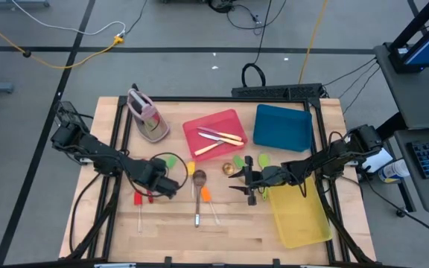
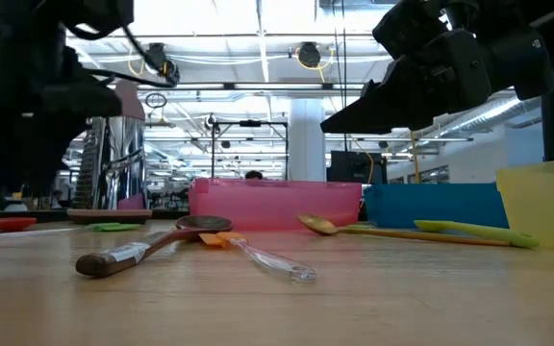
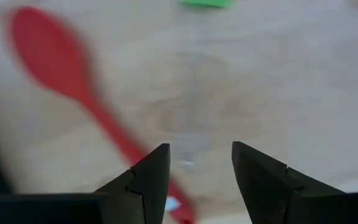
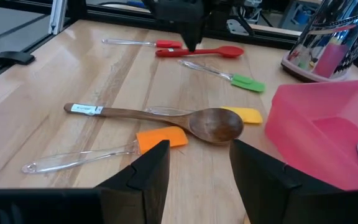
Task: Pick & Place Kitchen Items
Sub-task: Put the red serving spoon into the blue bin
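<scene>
I will grab the red spoon's handle (image 3: 112, 126) with my left gripper next. Then I can put the red spoon into the blue tray.
Kitchen items lie loose on the wooden table. A brown wooden spoon (image 4: 216, 124), an orange spatula (image 4: 160, 138) with a clear handle and a yellow-headed piece (image 4: 244, 115) lie at mid-table. A red spoon (image 3: 48, 56), a red spatula (image 4: 166, 43) and a green spatula (image 4: 247, 83) lie farther left. My left gripper (image 3: 197, 162) stands open, pointing down just above the table; the red spoon's handle passes by one finger. My right gripper (image 4: 199, 162) is open and nearly level, facing the wooden spoon from the right. Cream-handled knives (image 1: 222, 136) lie in the red tray (image 1: 199, 123).
A blue tray (image 1: 283, 126) sits at the far right and a yellow tray (image 1: 298, 216) at the near right. A metal box grater with a pink-grey top and base (image 1: 147, 117) is at the far left. Green spoons (image 1: 263, 160) and a gold spoon (image 1: 228, 170) lie by my right gripper.
</scene>
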